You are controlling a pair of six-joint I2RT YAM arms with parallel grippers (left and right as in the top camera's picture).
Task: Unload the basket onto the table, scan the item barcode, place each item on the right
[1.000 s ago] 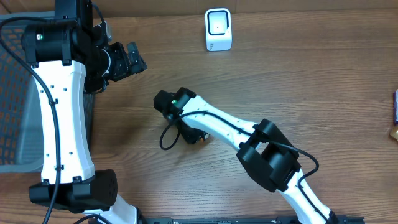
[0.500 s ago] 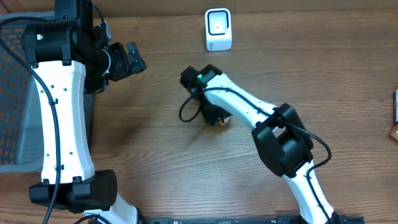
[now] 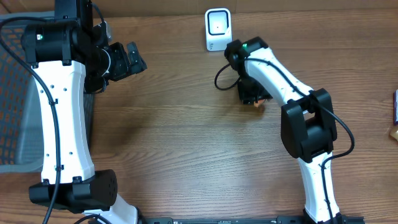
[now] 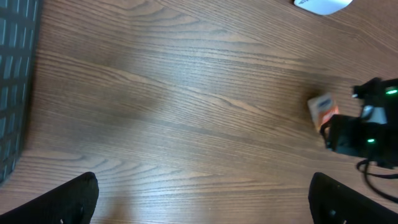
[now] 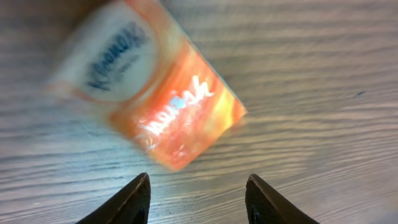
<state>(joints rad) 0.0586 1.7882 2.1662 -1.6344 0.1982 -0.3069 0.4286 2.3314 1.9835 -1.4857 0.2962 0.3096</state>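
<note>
The tissue pack's barcode is to be scanned. My right gripper should next grab the pack by its orange end (image 3: 259, 103) (image 5: 189, 122), so the rest stays exposed.
The item is a small orange and white tissue pack (image 3: 259, 103). It sits on the wood table just below and right of the white barcode scanner (image 3: 218, 29). My right gripper (image 3: 252, 94) hangs over it. In the right wrist view the pack (image 5: 149, 81) is blurred and sits beyond the black fingertips. That gripper (image 5: 198, 199) is open, with bare wood between the tips. My left gripper (image 3: 127, 61) is open at the back left, far from the pack. The left wrist view shows its gripper (image 4: 202, 200) spread wide over bare table, with the pack (image 4: 323, 111) at the right.
A dark mesh basket (image 3: 12, 112) stands at the table's left edge. Two small objects (image 3: 395, 118) poke in at the right edge. The right arm's black cable (image 3: 222, 78) loops beside the scanner.
The right arm swung from mid-table to the back right, near the scanner, and the tissue pack travelled with it. The left arm stayed still.
</note>
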